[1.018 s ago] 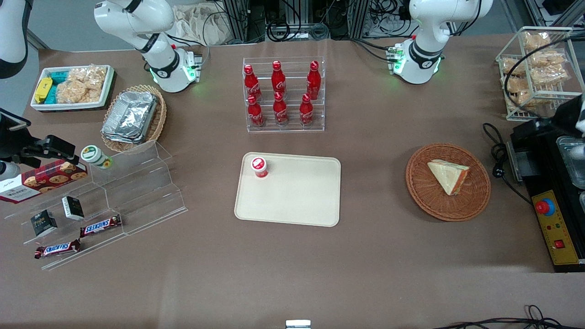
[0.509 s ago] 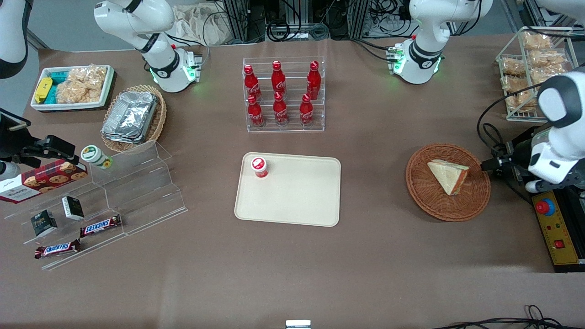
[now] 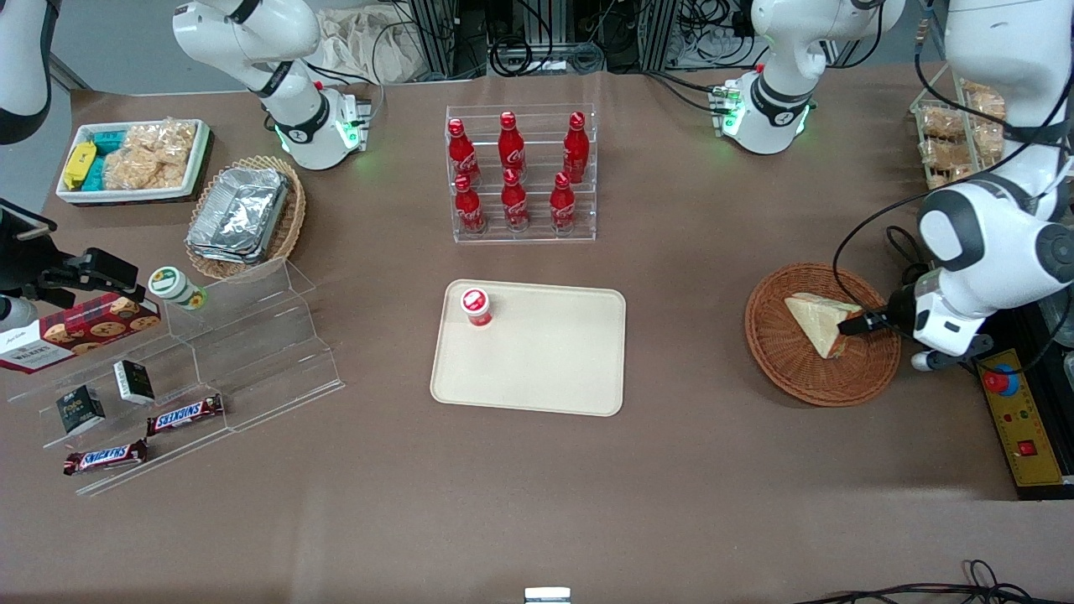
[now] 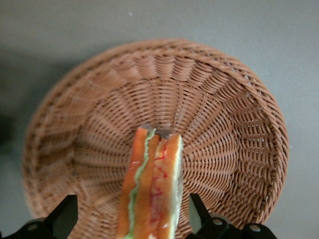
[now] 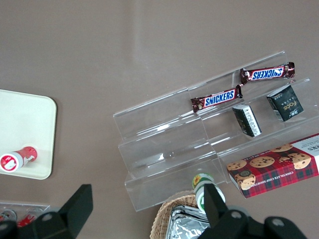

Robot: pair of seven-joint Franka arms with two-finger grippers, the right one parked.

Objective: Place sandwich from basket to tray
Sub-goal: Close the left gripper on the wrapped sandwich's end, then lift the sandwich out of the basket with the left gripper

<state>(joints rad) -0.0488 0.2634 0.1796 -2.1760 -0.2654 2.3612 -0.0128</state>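
Next, my left gripper will grip the sandwich (image 3: 810, 317) across its stacked bread layers to move it from basket to tray.
The sandwich (image 3: 810, 317) is a wrapped triangular wedge lying in the round reddish-brown wicker basket (image 3: 772, 352), toward the working arm's end of the table. My left gripper (image 3: 849, 325) is low over the basket at the sandwich's filling edge. In the left wrist view the sandwich (image 4: 152, 189) shows its orange and green filling, standing between the two black fingers (image 4: 65, 211). The gripper (image 4: 132, 209) is open, with a gap on each side of the sandwich, and the basket (image 4: 224, 124) lies under it. The cream tray (image 3: 545, 369) sits mid-table.
A small red-capped bottle (image 3: 476, 306) stands on a corner of the tray. A clear rack of red cola bottles (image 3: 520, 176) is farther from the camera. A black control box with a red button (image 3: 1019, 419) and a wire rack of bagged snacks (image 3: 956, 143) flank the basket.
The left arm has swung in from the table's end toward the basket. Its gripper has come down to the sandwich's filling edge. The sandwich has not moved.
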